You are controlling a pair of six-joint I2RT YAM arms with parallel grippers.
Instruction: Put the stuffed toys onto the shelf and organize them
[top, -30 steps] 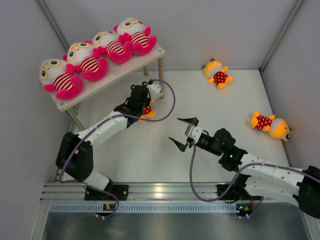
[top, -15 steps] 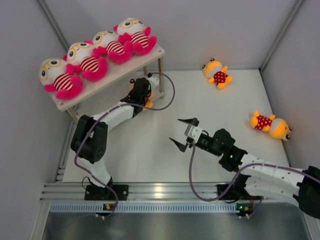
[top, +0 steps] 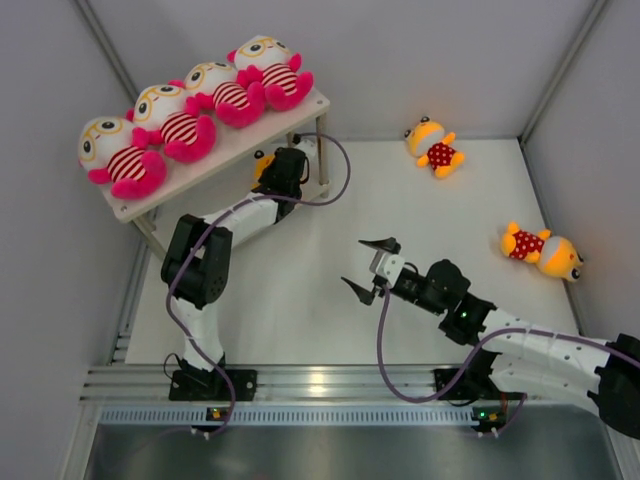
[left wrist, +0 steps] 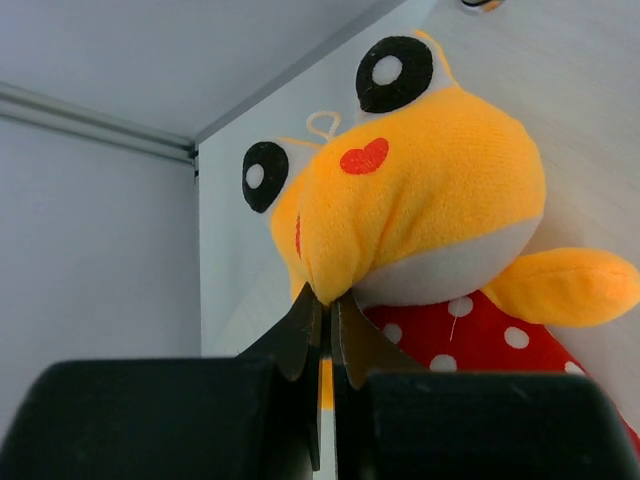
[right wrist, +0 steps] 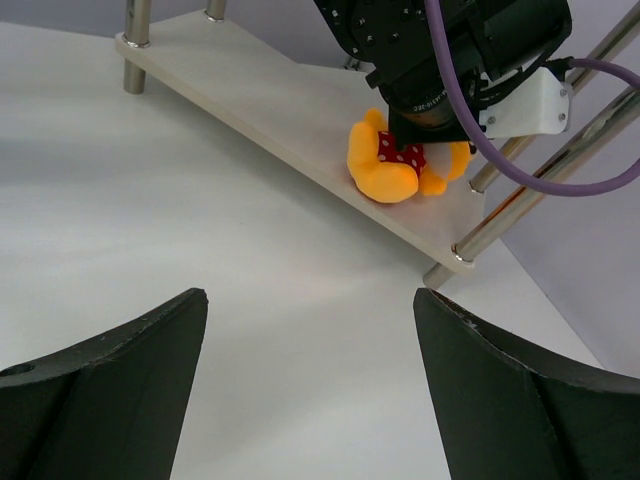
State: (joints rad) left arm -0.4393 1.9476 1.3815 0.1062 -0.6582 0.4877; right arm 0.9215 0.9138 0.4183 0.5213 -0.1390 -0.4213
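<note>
The small yellow-orange toy already rests on the shelf's lower board and would settle there, so my left gripper opens next.
Four large white-headed stuffed toys (top: 190, 115) in striped shirts lie in a row on the shelf's top board (top: 240, 140). My left gripper (top: 272, 168) reaches under that board and is shut on the head fabric of a small yellow-orange toy (left wrist: 430, 200) in a red dotted shirt. In the right wrist view this toy (right wrist: 392, 165) is over the shelf's lower board (right wrist: 250, 100), held by the left gripper (right wrist: 412, 138). Two more small toys (top: 433, 145) (top: 543, 250) lie on the table. My right gripper (top: 365, 265) is open and empty, also in its wrist view (right wrist: 310, 300).
Silver shelf legs (right wrist: 520, 190) stand close beside the left gripper. White enclosure walls (top: 590, 130) close in the table on three sides. The arm bases sit on a metal rail (top: 320, 385) at the near edge.
My left arm has stretched forward and carried the small toy from the table in front of the shelf in under the top board. The right arm has barely moved.
</note>
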